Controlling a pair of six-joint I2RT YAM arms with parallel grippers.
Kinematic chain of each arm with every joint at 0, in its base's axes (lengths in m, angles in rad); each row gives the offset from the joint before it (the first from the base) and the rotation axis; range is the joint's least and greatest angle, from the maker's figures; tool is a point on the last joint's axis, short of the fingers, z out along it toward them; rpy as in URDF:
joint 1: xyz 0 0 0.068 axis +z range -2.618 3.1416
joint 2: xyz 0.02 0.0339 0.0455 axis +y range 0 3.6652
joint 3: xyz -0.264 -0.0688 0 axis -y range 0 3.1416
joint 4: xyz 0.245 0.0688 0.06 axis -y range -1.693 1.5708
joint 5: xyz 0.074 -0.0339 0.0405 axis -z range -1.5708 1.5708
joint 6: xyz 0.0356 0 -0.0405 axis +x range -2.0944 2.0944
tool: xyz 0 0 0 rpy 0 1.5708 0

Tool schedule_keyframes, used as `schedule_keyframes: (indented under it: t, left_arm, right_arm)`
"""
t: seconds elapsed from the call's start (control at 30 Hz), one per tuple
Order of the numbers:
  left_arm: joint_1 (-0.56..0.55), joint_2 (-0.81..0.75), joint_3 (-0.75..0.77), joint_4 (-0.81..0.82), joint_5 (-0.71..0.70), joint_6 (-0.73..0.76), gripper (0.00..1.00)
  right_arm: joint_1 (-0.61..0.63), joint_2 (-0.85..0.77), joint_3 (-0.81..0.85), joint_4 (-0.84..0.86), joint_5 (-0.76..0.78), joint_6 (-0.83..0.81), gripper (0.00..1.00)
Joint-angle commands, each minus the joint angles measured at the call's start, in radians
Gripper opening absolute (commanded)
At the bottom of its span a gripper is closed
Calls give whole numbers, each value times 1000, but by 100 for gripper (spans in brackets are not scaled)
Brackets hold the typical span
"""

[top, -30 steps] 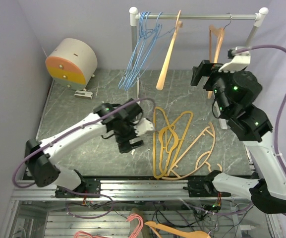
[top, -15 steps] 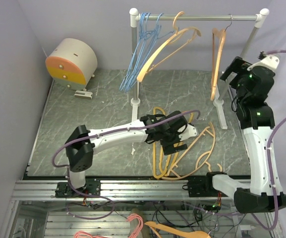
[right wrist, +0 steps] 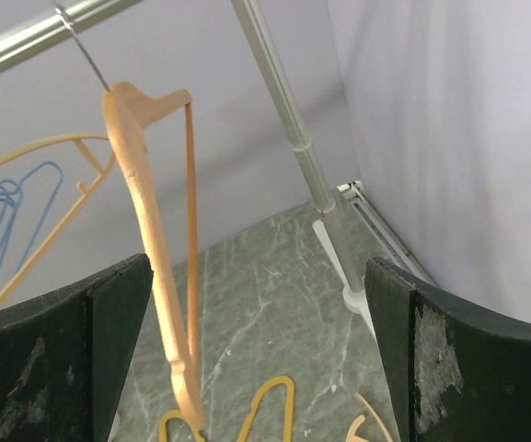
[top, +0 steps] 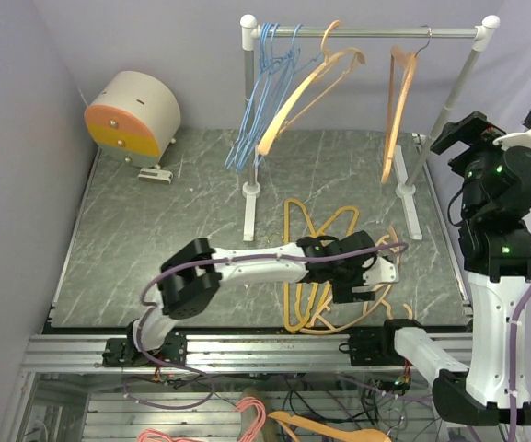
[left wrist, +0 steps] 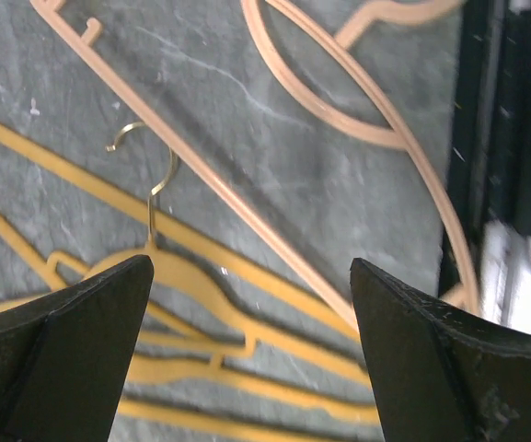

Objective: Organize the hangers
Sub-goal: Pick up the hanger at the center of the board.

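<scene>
My left gripper should next pick up the tan hanger by its straight bar [left wrist: 247, 212], so the hook and an end stay free for handing it over to my right gripper.
Two yellow hangers [top: 306, 262] and a tan hanger [top: 382, 276] lie heaped on the table near its front edge. My left gripper [top: 368, 279] hovers open just above this heap. In the left wrist view, the gripper [left wrist: 251, 308] has the yellow hangers [left wrist: 201, 285], a thin metal hook [left wrist: 150, 180] and the tan hanger [left wrist: 247, 198] beneath it, nothing between the fingers. On the rail [top: 366, 32] hang blue wire hangers [top: 256, 110], a tan hanger [top: 306, 92] and a wooden hanger [top: 396, 110]. My right gripper [top: 456, 138] is raised, open and empty, right of the rack; its view shows the wooden hanger [right wrist: 150, 230] ahead on the left.
A round cream and orange box [top: 132, 115] stands at the back left. The rack's right post [right wrist: 302, 147] and its white foot [top: 410, 207] are close to the right arm. Purple cables [top: 247, 262] loop along both arms. The wall is near on the right.
The left arm has swept right from the table's middle to over the heap of hangers. The right arm has drawn back rightward from the rack. The tan hanger on the rail has swung round.
</scene>
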Motion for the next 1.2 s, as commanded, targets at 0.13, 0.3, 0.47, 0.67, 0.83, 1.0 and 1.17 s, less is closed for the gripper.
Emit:
schedule_keyframes:
  t: [0.13, 0.3, 0.47, 0.67, 0.83, 1.0, 1.17]
  left_arm:
    - [30, 225, 199, 125, -60, -88, 100]
    - [36, 308, 262, 128, -83, -93, 99]
    - [55, 368, 299, 127, -114, -106, 94]
    - [65, 394, 287, 125, -127, -110, 86]
    - [66, 421, 298, 124, -159, -124, 78]
    - [66, 433, 312, 112, -167, -147, 52]
    - [67, 436, 330, 78, -155, -164, 7]
  right_arm:
    - [-8, -39, 70, -88, -66, -11, 100]
    - [-7, -51, 74, -102, -49, -36, 100]
    - [-8, -61, 45, -90, -45, -51, 100]
    - [-8, -62, 8, -69, -51, -61, 100]
    - [-7, -66, -3, -51, -65, -72, 100]
    - [-8, -72, 14, -64, -66, -85, 100]
    - [-7, -85, 12, -63, -62, -92, 100]
